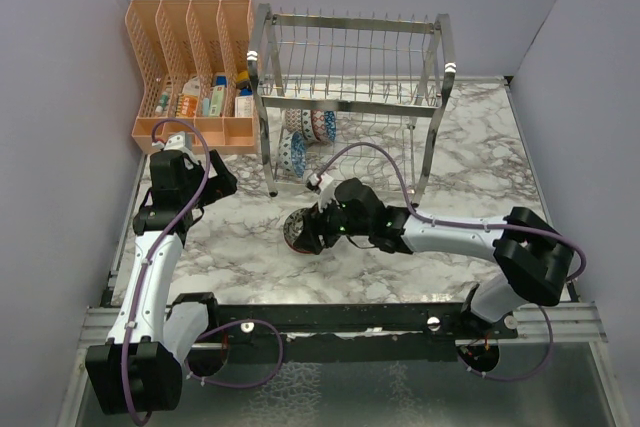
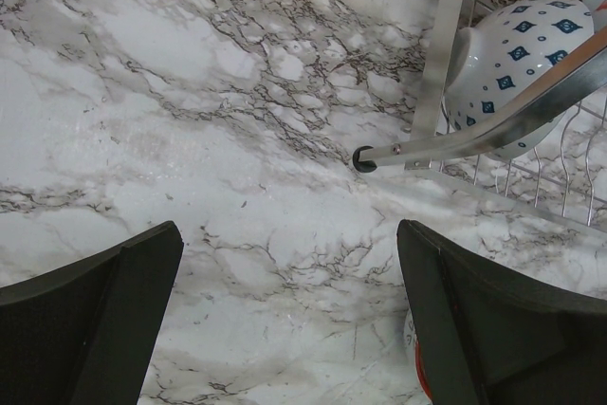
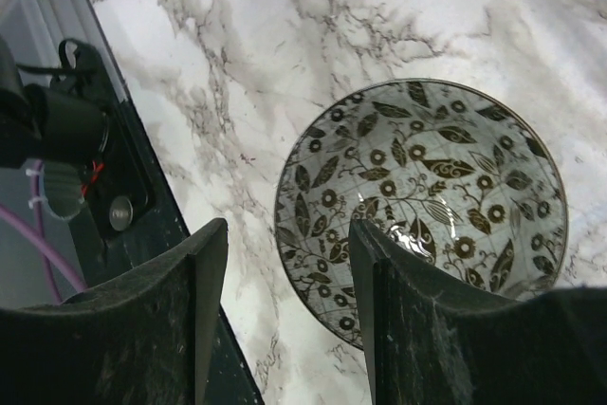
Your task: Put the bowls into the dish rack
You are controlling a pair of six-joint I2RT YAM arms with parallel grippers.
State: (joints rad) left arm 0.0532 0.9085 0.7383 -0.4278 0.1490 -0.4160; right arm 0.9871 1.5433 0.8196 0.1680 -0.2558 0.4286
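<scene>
The bowl's rim is lined up but below my fingers. My right gripper would close on air now, so I should lower it to the bowl's rim first.
A bowl [image 1: 299, 233] with a dark leaf-and-flower pattern inside sits upright on the marble table in front of the dish rack [image 1: 350, 57]. In the right wrist view the bowl [image 3: 446, 177] lies under my right gripper [image 3: 289, 315], which is open; its near rim is between the jaws, one finger over the inside, the other outside. Three bowls stand on edge in the rack's lower tier [image 1: 308, 132]. My left gripper [image 2: 289, 320] is open and empty over bare marble by the rack's front left foot [image 2: 363, 159], near a white bowl with blue diamonds [image 2: 517, 49].
An orange mesh organiser [image 1: 190, 67] with small packets stands left of the rack. The black rail [image 3: 123, 187] at the table's near edge lies close to my right gripper. Grey walls close both sides.
</scene>
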